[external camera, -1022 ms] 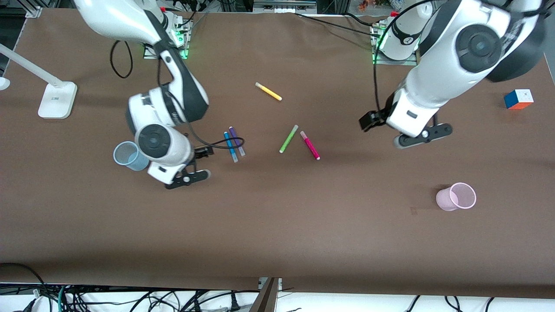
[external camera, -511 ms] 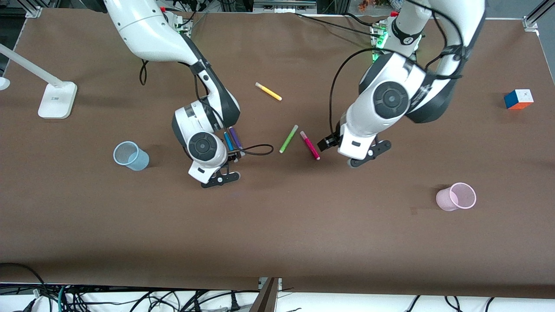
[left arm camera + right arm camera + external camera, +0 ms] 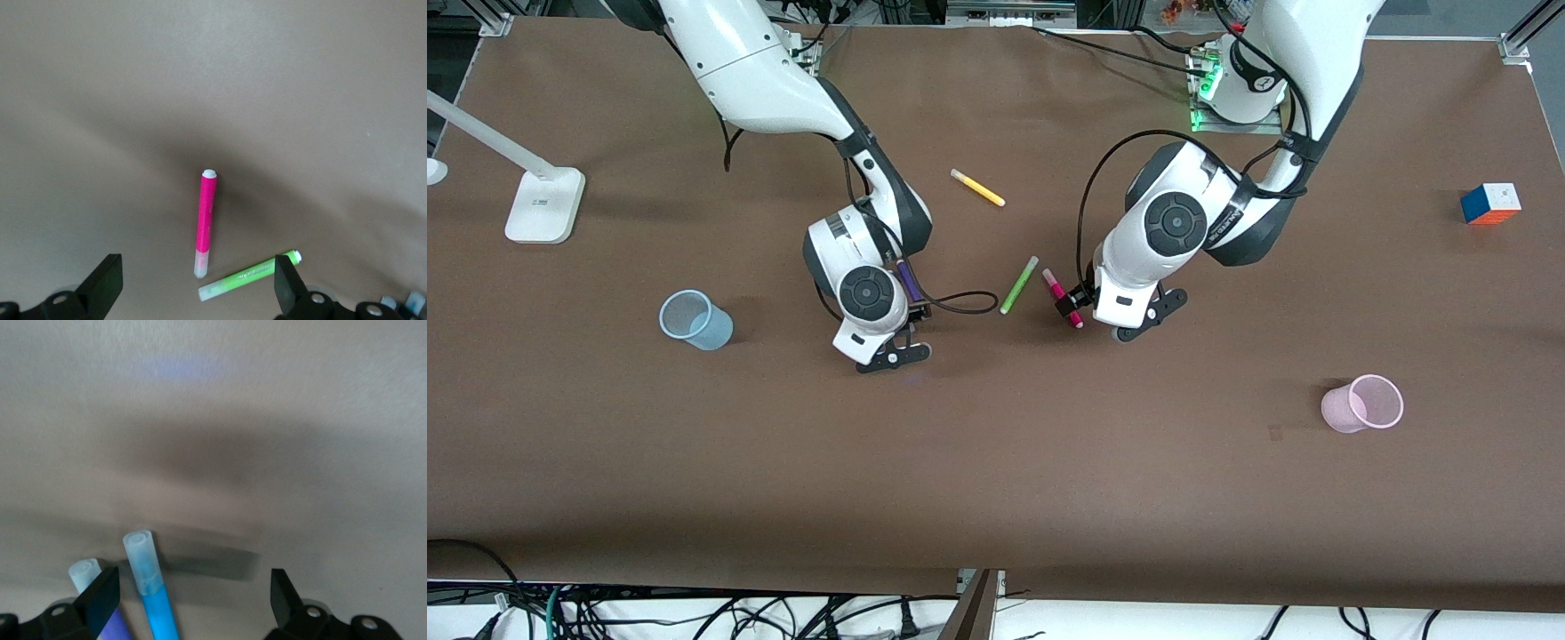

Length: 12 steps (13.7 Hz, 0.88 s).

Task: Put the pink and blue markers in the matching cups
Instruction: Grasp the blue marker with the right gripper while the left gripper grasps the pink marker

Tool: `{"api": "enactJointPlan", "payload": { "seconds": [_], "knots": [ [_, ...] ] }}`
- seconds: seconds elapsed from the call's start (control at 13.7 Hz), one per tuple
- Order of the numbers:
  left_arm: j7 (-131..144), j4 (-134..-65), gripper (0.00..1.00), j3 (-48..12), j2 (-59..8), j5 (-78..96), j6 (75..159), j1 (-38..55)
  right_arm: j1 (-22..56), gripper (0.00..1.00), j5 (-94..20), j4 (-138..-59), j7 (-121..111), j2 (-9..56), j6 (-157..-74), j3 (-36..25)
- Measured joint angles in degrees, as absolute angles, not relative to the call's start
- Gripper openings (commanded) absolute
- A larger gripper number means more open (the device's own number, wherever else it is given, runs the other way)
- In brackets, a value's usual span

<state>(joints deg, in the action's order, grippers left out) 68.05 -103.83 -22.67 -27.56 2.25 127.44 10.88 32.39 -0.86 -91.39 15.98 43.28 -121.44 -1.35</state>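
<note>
The pink marker's white end [image 3: 209,174] has to stay free to go into the pink cup, so my left gripper should hold the body of the pink marker beside the clear cap [image 3: 203,237].
The pink marker [image 3: 207,220] lies on the brown table beside a lime green pen, its pale cap toward my left gripper [image 3: 195,290]. That gripper hangs open over the cap end with nothing between its fingers. In the front view the left wrist covers part of the pink marker [image 3: 1053,284]. The blue marker [image 3: 150,587] lies beside a purple pen [image 3: 93,587], and my right gripper [image 3: 192,600] is open over the two. The right wrist hides the blue marker in the front view. The light blue cup [image 3: 694,320] stands toward the right arm's end, the pink cup [image 3: 1365,403] toward the left arm's end.
The lime green pen [image 3: 1018,284] lies close beside the pink marker. A yellow pen [image 3: 977,188] lies nearer the robot bases. A colour cube [image 3: 1490,203] sits at the left arm's end and a white lamp base [image 3: 544,204] at the right arm's end.
Both arms have swung in toward the table's middle. The right gripper left the blue cup's side for the blue and purple pens. The left gripper came down beside the pink marker.
</note>
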Motion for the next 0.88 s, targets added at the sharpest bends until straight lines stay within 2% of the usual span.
{"api": "enactJointPlan", "payload": {
  "seconds": [0.07,0.15,0.22,0.37,0.44,0.51,0.88],
  "knots": [
    [70.2,-105.3,1.00,-22.7,-28.0,2.3,130.0,11.1,32.6,0.88,-0.9,-91.9,16.0,43.3,-121.6,-1.4],
    [72.2,-106.3,1.00,-22.7,-28.7,2.3,131.9,11.6,32.7,0.57,-0.9,-92.4,16.1,43.3,-122.0,-1.4],
    [74.0,-106.9,1.00,-22.7,-29.6,2.3,133.4,12.1,32.8,0.37,-0.9,-92.8,16.4,43.2,-122.5,-1.4],
    [76.1,-107.6,1.00,-22.7,-31.0,2.3,136.3,13.2,33.2,0.19,-0.8,-92.8,17.3,42.9,-122.5,-1.4],
    [76.6,-108.1,1.00,-22.7,-31.6,2.2,137.5,13.8,33.2,0.07,-0.8,-92.9,17.4,42.6,-122.5,-1.5],
    [77.8,-108.7,1.00,-22.6,-32.1,1.8,138.6,14.5,33.2,0.00,-0.8,-92.9,17.4,42.5,-122.5,-1.6],
    [92.5,-109.6,1.00,-22.6,-35.0,-14.6,139.5,16.5,33.2,0.00,-0.8,-92.9,17.3,42.1,-123.0,-1.7]
  ]
}}
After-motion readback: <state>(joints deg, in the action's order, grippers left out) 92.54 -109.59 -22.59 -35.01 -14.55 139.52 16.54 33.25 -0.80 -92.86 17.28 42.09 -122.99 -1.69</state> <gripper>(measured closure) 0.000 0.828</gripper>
